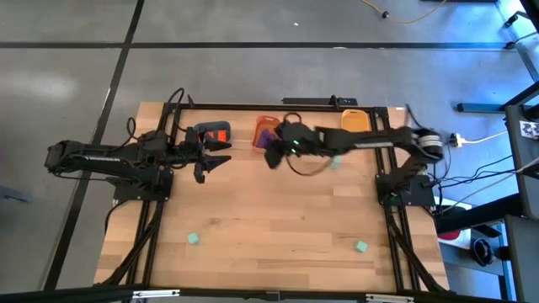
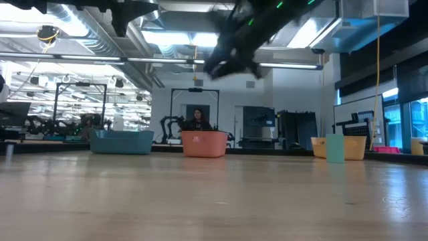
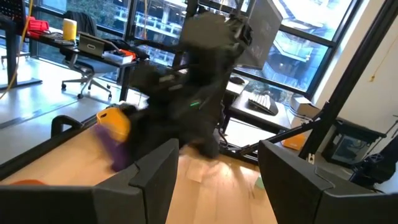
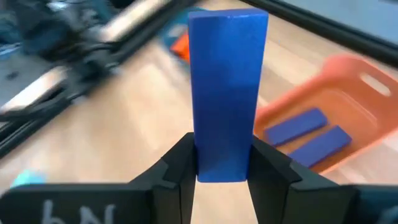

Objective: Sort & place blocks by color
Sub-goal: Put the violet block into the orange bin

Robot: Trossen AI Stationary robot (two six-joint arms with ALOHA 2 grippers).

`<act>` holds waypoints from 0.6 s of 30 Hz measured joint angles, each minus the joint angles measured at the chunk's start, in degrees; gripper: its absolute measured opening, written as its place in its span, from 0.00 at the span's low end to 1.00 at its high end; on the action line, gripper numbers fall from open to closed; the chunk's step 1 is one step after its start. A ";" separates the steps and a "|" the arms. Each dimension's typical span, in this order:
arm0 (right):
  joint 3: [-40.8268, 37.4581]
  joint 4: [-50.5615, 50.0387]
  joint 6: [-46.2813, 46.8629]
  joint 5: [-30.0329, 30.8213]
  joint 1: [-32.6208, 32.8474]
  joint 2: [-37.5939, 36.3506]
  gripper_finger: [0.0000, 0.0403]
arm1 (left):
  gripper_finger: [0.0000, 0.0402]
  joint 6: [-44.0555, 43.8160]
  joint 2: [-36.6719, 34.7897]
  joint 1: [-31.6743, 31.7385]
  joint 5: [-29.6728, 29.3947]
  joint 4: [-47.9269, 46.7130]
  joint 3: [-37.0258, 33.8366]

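Note:
My right gripper should lower the brick about 11 cm and move it about 6 cm toward the tray before it opens. The purple brick (image 4: pixel 225 93) hangs short of the orange tray's rim (image 4: pixel 264 112) and would miss if I let go now.
In the right wrist view my right gripper (image 4: pixel 222 149) is shut on a purple oblong brick (image 4: pixel 227 81). In the high view this gripper (image 1: pixel 274 158) hovers just near of the orange tray (image 1: pixel 267 130), where two purple bricks (image 4: pixel 308 134) lie flat. My left gripper (image 1: pixel 221 162) is open and waits beside the blue-grey tray (image 1: pixel 210 135), which holds orange-red bricks. Mint-green cubes rest on the table at the near left (image 1: pixel 194 239), at the near right (image 1: pixel 361 247) and under the right arm (image 1: pixel 335 162). My right gripper pinches the purple brick's one end (image 4: pixel 224 165) between its two fingers. The fingers (image 4: pixel 180 162) lie across the brick, and its long free end sticks out towards the wrist camera. The arm reaches in from the table's right, and the brick is lifted clear of the table.
The yellow tray (image 1: pixel 355 120) stands at the far edge, right of the orange one. A cable loops from the right arm (image 1: pixel 307 168). The near half of the wooden table (image 1: pixel 269 227) carries only the two cubes. A person sits in the room behind (image 2: pixel 198 119).

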 joint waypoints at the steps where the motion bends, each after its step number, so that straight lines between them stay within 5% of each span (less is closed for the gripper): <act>1: 1.34 -0.51 1.25 0.04 -1.13 2.05 0.27 | 0.52 0.00 0.00 0.00 0.00 0.00 -0.02; 9: 5.98 -0.87 12.35 -0.57 -5.67 14.80 0.27 | 0.52 0.00 0.00 0.02 -0.20 0.00 0.00; 18: 5.98 -0.04 17.99 -0.97 -5.71 18.08 0.29 | 0.52 -0.02 0.00 0.02 -3.06 0.03 0.00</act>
